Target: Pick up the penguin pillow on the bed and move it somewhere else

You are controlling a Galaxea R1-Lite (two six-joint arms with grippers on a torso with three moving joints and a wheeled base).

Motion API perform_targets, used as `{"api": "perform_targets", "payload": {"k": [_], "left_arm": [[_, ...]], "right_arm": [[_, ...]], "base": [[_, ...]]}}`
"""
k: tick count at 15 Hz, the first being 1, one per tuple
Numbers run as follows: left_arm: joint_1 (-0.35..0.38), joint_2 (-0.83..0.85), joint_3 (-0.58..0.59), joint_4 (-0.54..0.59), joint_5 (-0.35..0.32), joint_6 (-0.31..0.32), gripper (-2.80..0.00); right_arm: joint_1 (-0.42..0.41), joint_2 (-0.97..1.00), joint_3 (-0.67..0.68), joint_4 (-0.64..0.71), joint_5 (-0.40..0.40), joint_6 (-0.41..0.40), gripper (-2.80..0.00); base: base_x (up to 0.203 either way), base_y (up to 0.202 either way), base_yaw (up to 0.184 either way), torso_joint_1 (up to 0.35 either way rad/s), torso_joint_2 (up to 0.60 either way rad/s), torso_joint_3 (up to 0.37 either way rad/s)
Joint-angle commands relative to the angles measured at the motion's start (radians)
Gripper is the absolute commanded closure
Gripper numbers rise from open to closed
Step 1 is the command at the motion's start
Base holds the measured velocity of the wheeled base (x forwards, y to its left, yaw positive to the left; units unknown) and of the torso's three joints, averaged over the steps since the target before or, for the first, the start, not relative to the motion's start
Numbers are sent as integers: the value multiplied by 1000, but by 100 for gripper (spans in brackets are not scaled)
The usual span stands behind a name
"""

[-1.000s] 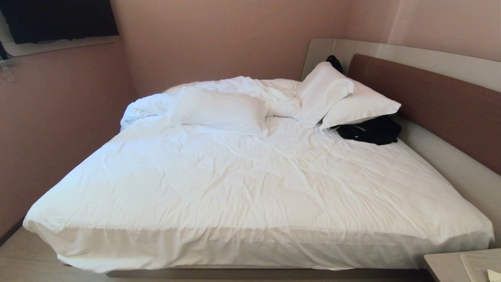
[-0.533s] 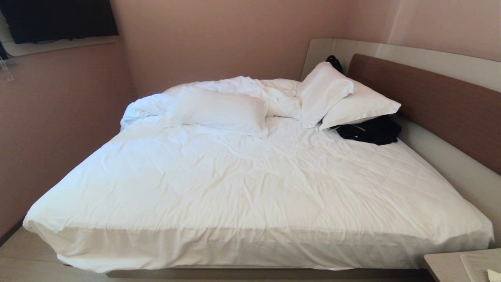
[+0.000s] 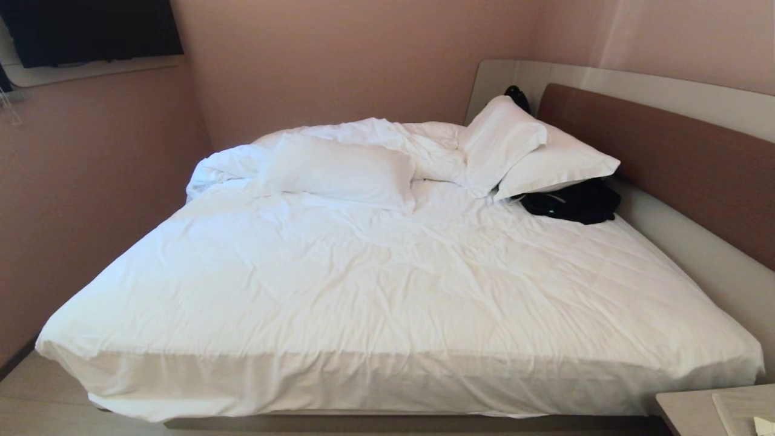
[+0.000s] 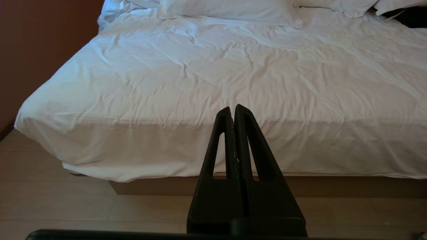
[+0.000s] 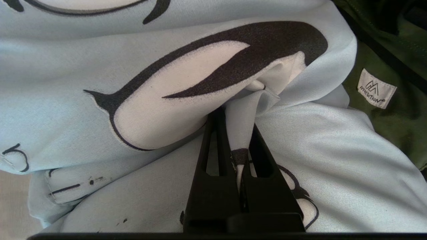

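My right gripper is ready to release the penguin pillow (image 5: 100,66): slack folds of the pillow slump around my fingers onto the pale surface, and the pillow would rest there.
The penguin pillow (image 5: 100,66), pale blue with black-and-white penguins, fills the right wrist view. My right gripper (image 5: 237,121) is shut on a pinched fold of its fabric. The pillow does not show in the head view, and neither arm appears there. The bed (image 3: 387,290), with a rumpled white duvet, lies in front of me. In the left wrist view my left gripper (image 4: 233,108) is shut on nothing, hanging over the floor before the long side edge of the bed (image 4: 233,66).
Dark green fabric (image 5: 393,50) with a white label (image 5: 376,88) lies right beside the pillow. On the bed are white pillows (image 3: 339,169) (image 3: 533,151) and a black item (image 3: 572,201) by the brown headboard (image 3: 666,157). A bedside table corner (image 3: 696,412) sits near right.
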Motion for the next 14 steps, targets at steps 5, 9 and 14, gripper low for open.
{"api": "perform_targets", "payload": {"k": [5,9,14], "left_arm": [[0,0,0,0,1,0,0],[0,0,0,0,1,1,0],[0,0,0,0,1,0,0]], "right_arm": [[0,10,-2,-1,0,-1,-280],[0,-1,-3,2,0,0,-280],[0,-7,0,7,0,0,-280]], "base": [[0,0,0,0,0,0],[0,0,0,0,0,0],[0,0,0,0,0,0]]}}
